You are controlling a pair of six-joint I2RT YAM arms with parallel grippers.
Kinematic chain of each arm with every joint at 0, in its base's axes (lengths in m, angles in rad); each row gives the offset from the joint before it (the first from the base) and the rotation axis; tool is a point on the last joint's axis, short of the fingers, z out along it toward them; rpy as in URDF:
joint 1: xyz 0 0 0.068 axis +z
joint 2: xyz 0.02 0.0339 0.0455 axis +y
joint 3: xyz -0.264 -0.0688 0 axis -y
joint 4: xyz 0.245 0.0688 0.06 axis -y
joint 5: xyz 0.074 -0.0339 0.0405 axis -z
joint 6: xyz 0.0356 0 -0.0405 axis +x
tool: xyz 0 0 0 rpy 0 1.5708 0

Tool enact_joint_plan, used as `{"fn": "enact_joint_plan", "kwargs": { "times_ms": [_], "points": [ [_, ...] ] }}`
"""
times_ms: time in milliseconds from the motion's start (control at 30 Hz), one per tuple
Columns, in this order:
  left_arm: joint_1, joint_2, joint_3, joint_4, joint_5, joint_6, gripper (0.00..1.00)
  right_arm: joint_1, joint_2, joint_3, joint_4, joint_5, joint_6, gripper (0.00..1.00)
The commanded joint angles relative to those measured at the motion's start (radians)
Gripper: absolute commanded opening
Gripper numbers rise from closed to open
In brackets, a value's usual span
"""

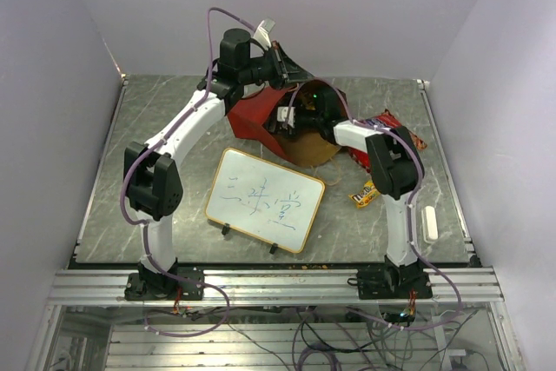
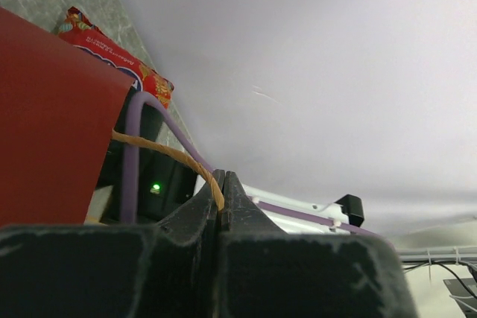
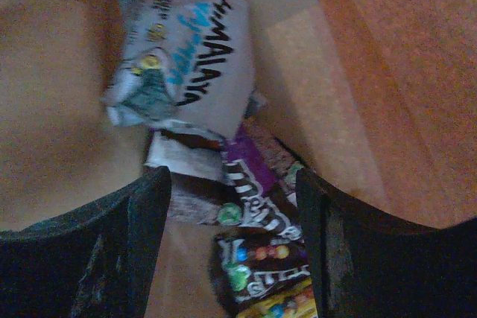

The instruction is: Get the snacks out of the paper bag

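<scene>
The right gripper grabs the purple packet by its lettered middle [image 3: 257, 184] next. That leaves the packet's ends free to come out of the bag's opening.
The red paper bag [image 1: 254, 117] lies on its side at the back of the table, its brown mouth [image 1: 314, 147] facing right. My left gripper [image 1: 280, 60] is above it, shut on the bag's tan string handle [image 2: 175, 156]. My right gripper [image 3: 235, 206] is open and reaches deep inside the bag. Several snacks lie between and beyond its fingers [image 3: 134, 243]: a silver packet [image 3: 186, 57], a purple packet [image 3: 252, 160] and a brown candy packet [image 3: 264, 258]. The red chip bag [image 1: 391, 121] lies on the table right of the paper bag. A yellow packet [image 1: 363, 195] lies nearer.
A gold-framed whiteboard [image 1: 265, 199] stands in front of the bag, between the two arms. A small white block [image 1: 430, 221] lies near the right edge. The table's raised rim [image 1: 447, 162] runs along the right side.
</scene>
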Motion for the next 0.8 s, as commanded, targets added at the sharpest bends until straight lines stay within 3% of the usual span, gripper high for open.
{"fn": "enact_joint_plan", "kwargs": {
  "times_ms": [0,267,400,633,767],
  "points": [
    [-0.002,-0.004,0.010,0.040,0.032,-0.005,0.07,0.005,0.087,0.136,-0.023,0.067,-0.072,0.68],
    [0.004,-0.012,0.009,-0.006,0.031,0.028,0.07,0.022,0.198,0.208,0.084,0.199,-0.065,0.69],
    [0.018,-0.014,0.007,-0.004,0.032,0.023,0.07,0.026,0.227,0.235,0.083,0.202,-0.062,0.55],
    [0.037,-0.037,-0.039,0.018,0.028,0.007,0.07,0.025,0.259,0.250,0.118,0.173,-0.030,0.38],
    [0.044,-0.037,-0.028,-0.022,0.021,0.030,0.07,0.026,0.269,0.262,0.207,0.221,0.080,0.22]
  ]
}}
